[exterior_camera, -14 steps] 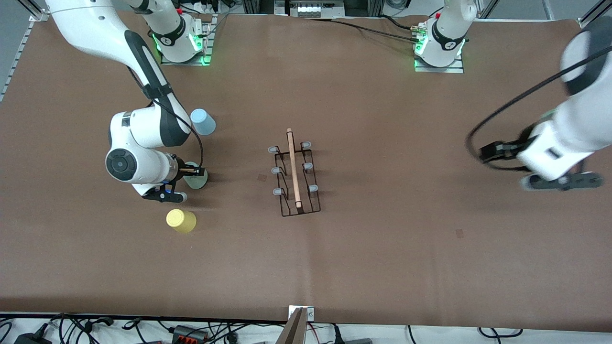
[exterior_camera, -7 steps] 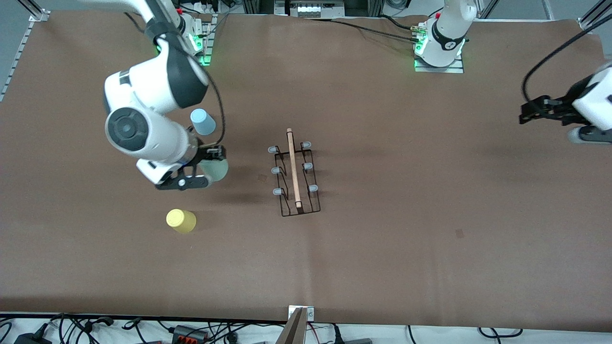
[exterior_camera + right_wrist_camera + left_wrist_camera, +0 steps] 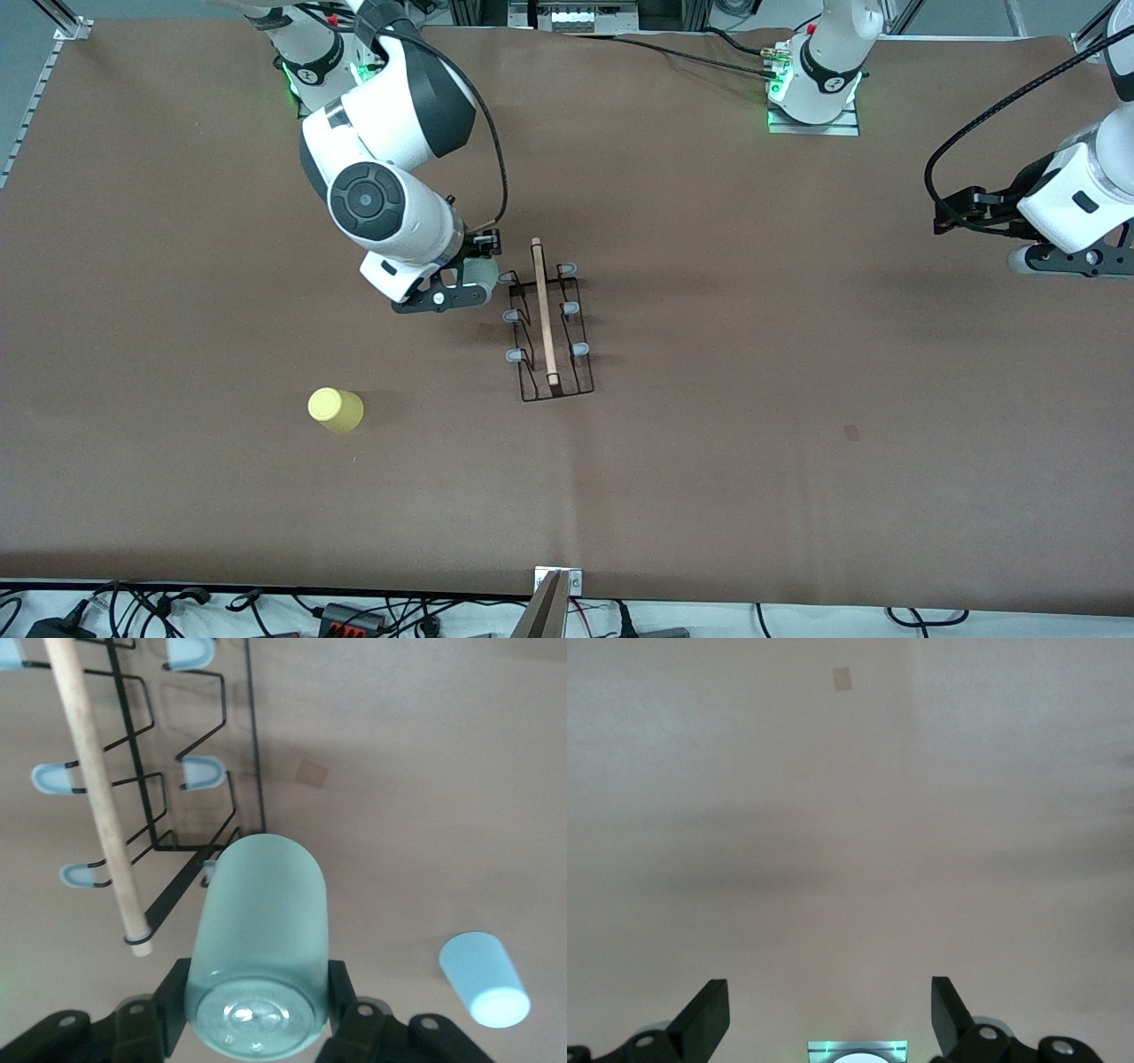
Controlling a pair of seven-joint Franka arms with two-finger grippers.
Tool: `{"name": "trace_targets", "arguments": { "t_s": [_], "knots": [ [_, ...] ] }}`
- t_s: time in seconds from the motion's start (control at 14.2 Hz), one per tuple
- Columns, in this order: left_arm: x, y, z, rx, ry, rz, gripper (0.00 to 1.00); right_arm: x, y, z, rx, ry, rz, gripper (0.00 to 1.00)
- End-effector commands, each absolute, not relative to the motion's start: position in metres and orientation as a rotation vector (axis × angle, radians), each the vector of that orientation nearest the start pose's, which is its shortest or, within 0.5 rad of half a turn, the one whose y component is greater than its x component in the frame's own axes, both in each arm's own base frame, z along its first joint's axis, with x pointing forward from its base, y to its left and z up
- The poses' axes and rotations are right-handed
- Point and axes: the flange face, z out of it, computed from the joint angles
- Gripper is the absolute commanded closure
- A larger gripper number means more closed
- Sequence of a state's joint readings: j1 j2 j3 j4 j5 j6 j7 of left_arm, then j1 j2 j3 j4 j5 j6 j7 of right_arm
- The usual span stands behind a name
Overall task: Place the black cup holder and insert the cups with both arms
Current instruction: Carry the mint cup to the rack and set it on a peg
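Observation:
The pale green cup hangs short of the grey-capped peg at the rack's end in the front view, so it's too early to let go. I should lower my right gripper about 7 cm and move it about 4 cm toward that peg first, then release the cup.
The black cup holder (image 3: 545, 321) lies mid-table, its wooden handle (image 3: 543, 310) along its length; the right wrist view shows the cup holder (image 3: 151, 771) under the held cup. My right gripper (image 3: 475, 270) is shut on the pale green cup (image 3: 483, 276), hanging beside the grey-capped peg at the rack's end toward the bases. In the right wrist view the green cup (image 3: 261, 921) sits between the right gripper's (image 3: 257, 1003) fingers. The yellow cup (image 3: 335, 409) and the light blue cup (image 3: 483, 979) stand on the table. My left gripper (image 3: 955, 217) hangs open and holds nothing, seen again as the left gripper (image 3: 828, 1019).
Brown mat (image 3: 753, 425) covers the table. The right arm's body hides the light blue cup in the front view. The left arm's base (image 3: 815, 84) and right arm's base (image 3: 310, 71) stand along the table's edge. Cables lie off the mat's near edge (image 3: 354, 611).
My right gripper lifted the pale green cup from between the other cups and carried it over to the cup holder. The left arm swung up and away toward its end of the table.

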State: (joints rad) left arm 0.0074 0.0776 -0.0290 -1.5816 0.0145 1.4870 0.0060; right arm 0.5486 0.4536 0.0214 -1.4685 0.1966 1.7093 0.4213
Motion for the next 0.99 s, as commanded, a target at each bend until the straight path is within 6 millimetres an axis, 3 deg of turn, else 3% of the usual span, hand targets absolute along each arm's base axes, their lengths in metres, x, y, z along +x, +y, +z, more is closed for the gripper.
{"name": "trace_targets", "arguments": {
  "t_s": [0.0, 0.92],
  "knots": [
    [0.562, 0.006, 0.576, -3.160, -0.001, 0.203, 0.00, 0.549, 0.388, 0.400, -3.026, -0.109, 0.449, 0.83],
    [0.565, 0.024, 0.578, -3.165, -0.047, 0.191, 0.00, 0.548, 0.419, 0.347, -3.007, -0.122, 0.435, 0.82]
  ]
}}
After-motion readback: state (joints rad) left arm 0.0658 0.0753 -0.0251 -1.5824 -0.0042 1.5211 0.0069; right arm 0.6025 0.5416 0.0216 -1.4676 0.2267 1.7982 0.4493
